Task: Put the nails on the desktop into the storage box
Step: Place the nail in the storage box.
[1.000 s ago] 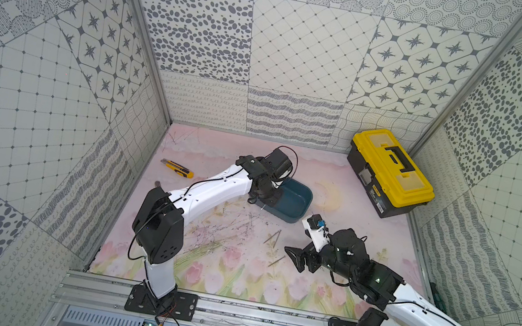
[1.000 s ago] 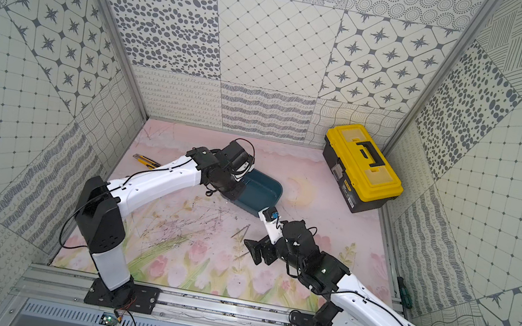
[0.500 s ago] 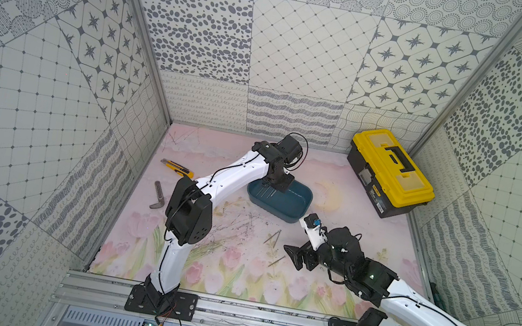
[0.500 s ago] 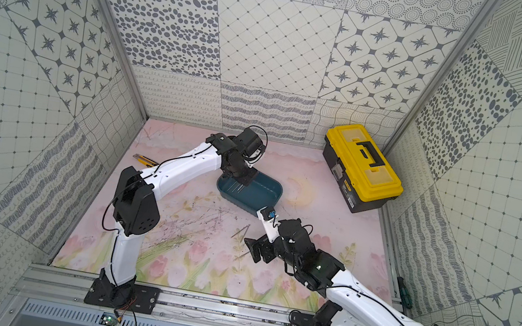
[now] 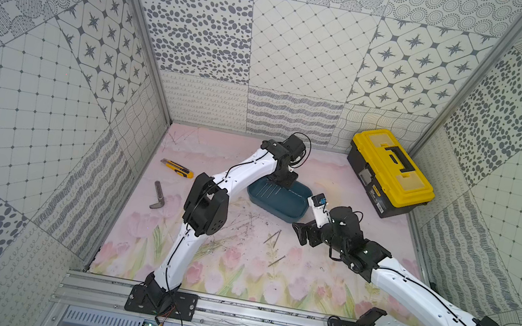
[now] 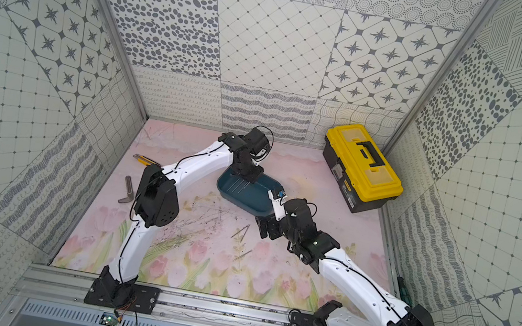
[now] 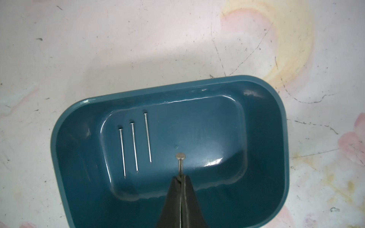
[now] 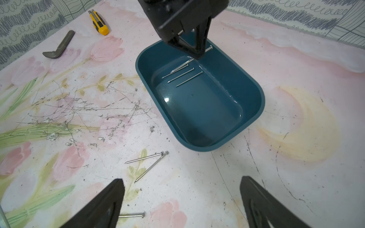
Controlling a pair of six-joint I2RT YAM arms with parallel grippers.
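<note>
The nail in my fingers hangs high above the bottom of the storage box, so the nail comes down, before my left gripper releases it.
The teal storage box (image 7: 264,138) sits mid-desktop with three nails (image 7: 134,147) lying side by side on its floor. My left gripper (image 7: 180,176) hangs over the box's inside, shut on a fourth nail (image 7: 180,163) that sticks out head-first past the tips. In both top views it is over the box's far side (image 5: 284,184) (image 6: 247,177). My right gripper (image 8: 181,179) is open and empty, low over the desktop (image 8: 197,177) on the box's near side. Three nails lie loose there: two touching at the heads (image 8: 151,167) and one by a fingertip (image 8: 131,215).
A yellow-lidded toolbox (image 5: 391,174) stands at the back right. A yellow utility knife (image 5: 177,168) and a bent grey bar (image 5: 158,196) lie at the left. Patterned walls close in three sides, and the arms' mounting rail (image 5: 261,316) runs along the front.
My left arm has stretched out further and swung its gripper, still shut, from the box's left side to above its inside. The right arm has moved towards the box.
</note>
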